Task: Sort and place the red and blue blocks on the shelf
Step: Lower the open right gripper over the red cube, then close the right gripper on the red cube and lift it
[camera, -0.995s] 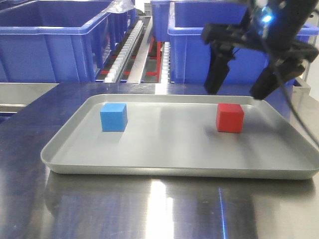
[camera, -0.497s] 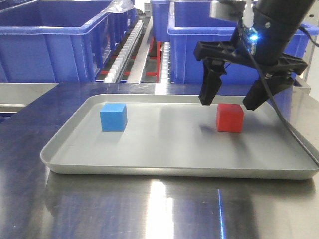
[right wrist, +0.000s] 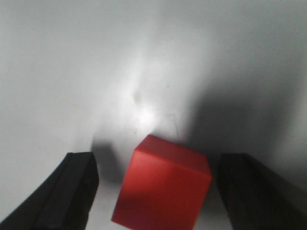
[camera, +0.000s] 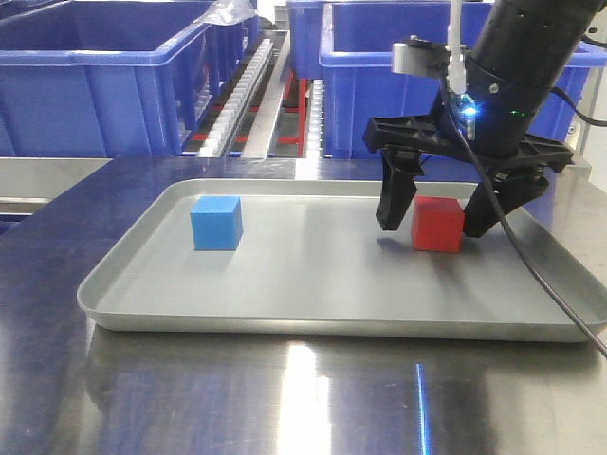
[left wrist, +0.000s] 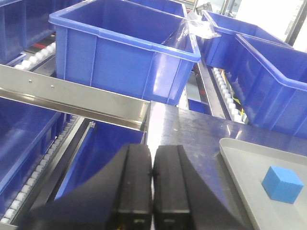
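Observation:
The red block (camera: 437, 225) has to be sorted off the grey tray, so the robot's right gripper needs to grab it by its opposite sides next.
A red block (camera: 437, 225) rests on the right side of the grey tray (camera: 313, 313); a blue block (camera: 216, 223) rests on its left side. My right gripper (camera: 434, 223) is open and straddles the red block, one finger on each side with gaps showing. In the right wrist view the red block (right wrist: 163, 189) lies between the two dark fingers (right wrist: 72, 191), untouched. My left gripper (left wrist: 152, 165) is shut with nothing in it, off the tray's left, over the shelf's edge. The blue block (left wrist: 283, 184) shows at the left wrist view's right. The shelf rail (left wrist: 72, 96) with two screws crosses that view.
Large blue bins (camera: 95, 76) stand on the shelf behind the tray, with roller tracks (camera: 242, 85) between them. Another bin (camera: 379, 85) stands right behind the right arm. The tray sits on a shiny steel tabletop (camera: 285, 398). A lower bin (left wrist: 29, 139) lies under the rail.
My right gripper has come down, from above the red block to around it, still open. Neither block has moved.

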You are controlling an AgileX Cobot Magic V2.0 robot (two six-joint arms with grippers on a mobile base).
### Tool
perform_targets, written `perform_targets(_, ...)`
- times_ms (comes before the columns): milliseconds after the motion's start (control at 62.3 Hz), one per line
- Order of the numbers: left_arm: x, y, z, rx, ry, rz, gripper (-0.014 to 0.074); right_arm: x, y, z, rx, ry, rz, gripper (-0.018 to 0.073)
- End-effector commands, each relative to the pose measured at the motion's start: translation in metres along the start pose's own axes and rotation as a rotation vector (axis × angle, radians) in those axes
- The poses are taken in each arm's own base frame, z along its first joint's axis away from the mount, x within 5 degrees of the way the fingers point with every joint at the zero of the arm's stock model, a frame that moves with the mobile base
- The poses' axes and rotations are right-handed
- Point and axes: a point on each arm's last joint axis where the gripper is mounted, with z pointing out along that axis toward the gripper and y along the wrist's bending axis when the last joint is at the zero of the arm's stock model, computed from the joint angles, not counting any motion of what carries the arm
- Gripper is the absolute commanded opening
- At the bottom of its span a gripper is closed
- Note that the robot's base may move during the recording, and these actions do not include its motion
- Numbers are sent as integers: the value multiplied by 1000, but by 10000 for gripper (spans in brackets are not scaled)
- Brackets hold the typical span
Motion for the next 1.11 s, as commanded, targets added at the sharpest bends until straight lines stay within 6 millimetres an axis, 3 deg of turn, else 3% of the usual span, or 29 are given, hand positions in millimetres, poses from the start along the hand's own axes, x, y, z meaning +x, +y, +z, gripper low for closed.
perform_targets(0, -1, 0, 0, 25, -78, -6, 135, -13, 6, -24, -20, -112, -19, 622)
perform_targets(1091, -1, 0, 0, 25, -78, -6, 135, -14, 4, -23, -1, -112, -40, 622)
